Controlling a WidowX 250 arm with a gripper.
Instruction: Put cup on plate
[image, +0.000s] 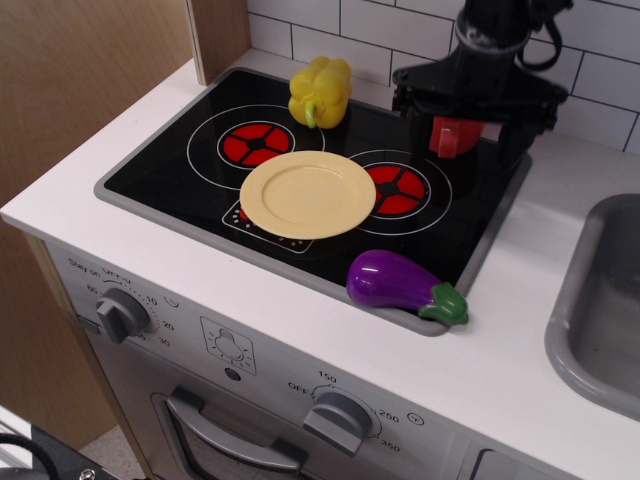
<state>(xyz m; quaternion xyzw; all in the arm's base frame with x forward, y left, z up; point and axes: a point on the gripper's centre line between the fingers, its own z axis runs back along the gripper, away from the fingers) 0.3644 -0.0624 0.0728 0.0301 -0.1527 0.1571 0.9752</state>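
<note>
The gripper grabs the red cup by its handle (448, 139) next. Then the gripper sets the cup on the pale-yellow plate (307, 194).
The red cup (453, 136) stands at the back right corner of the black stove top, its handle facing the front. My gripper (466, 153) is open and straddles the cup, with one finger (416, 140) on its left and the other on its right, neither clearly touching it. The crossbar hides the cup's rim. The pale-yellow plate (307, 194) lies empty in the middle of the stove, to the front left of the cup.
A yellow toy pepper (319, 90) stands at the back of the stove, left of the gripper. A purple eggplant (400, 285) lies at the stove's front right edge. Red burners (257, 143) flank the plate. A grey sink (600, 310) is at the right.
</note>
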